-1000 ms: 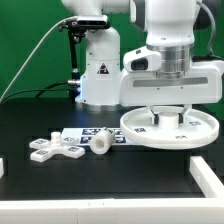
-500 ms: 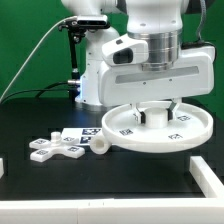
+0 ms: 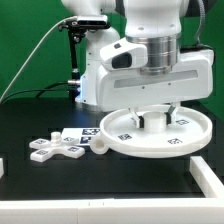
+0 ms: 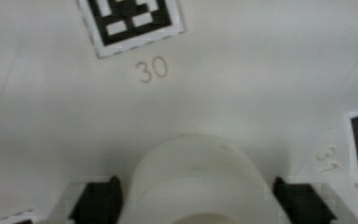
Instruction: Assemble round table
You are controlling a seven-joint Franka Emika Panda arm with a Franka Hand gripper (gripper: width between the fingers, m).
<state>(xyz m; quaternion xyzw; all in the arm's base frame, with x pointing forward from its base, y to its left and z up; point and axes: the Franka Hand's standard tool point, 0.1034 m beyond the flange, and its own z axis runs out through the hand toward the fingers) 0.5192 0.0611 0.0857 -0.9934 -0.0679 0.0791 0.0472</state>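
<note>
The robot's gripper needs to lower the disc onto the black table, as the disc's lower edge is still above the table in the exterior view and the disc would drop if the gripper opened now.
The large rimmed round disc (image 3: pixel 178 141) of the round table sits under my gripper (image 3: pixel 152 120) at the exterior view's right, close over the black table. My gripper is shut on the disc's raised central hub (image 4: pixel 197 165). In the wrist view the dark finger pads (image 4: pixel 98 197) press the hub from both sides, and the disc's tagged white face (image 4: pixel 211 90) fills the picture. The short cylinder leg (image 3: pixel 101 146) lies just to the disc's left. The cross-shaped foot (image 3: pixel 55 150) lies further left.
The marker board (image 3: pixel 84 133) lies flat behind the leg and foot. The arm's white base (image 3: pixel 100 70) stands at the back. White raised edges sit at the near left (image 3: pixel 3 166) and near right (image 3: pixel 210 176) of the table.
My gripper has carried the disc toward the exterior view's left, bringing its rim close to the leg. The leg and foot have not moved.
</note>
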